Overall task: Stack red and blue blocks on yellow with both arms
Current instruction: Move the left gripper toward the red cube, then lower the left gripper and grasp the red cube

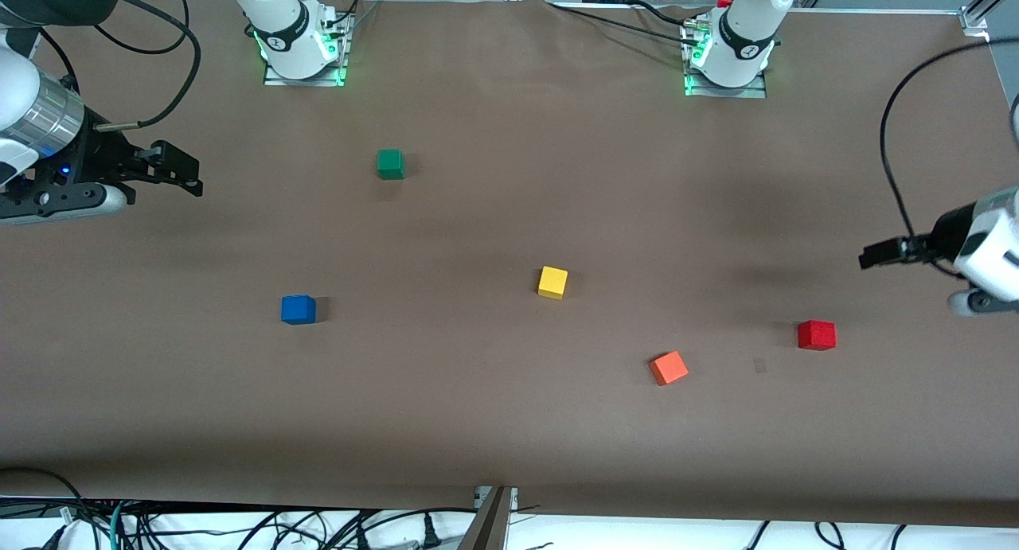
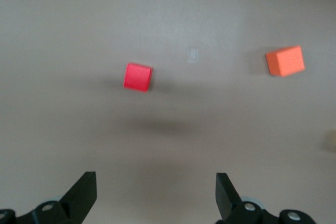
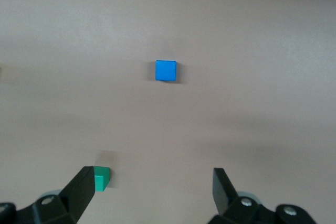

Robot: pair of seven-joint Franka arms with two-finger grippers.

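Note:
I should next grab the opposite sides of the deep red block with my left gripper, so that I can stack it on the yellow cube.
The yellow cube sits near the table's middle. The blue block lies toward the right arm's end and also shows in the right wrist view. The deep red block lies toward the left arm's end and also shows in the left wrist view. My right gripper hangs open and empty in the air over the right arm's end of the table. My left gripper hangs open and empty over the left arm's end. Neither touches a block.
An orange-red cube lies between the yellow cube and the red block, nearer to the front camera, and shows in the left wrist view. A green cube lies farther from the front camera than the blue block. The brown table has cables along its edges.

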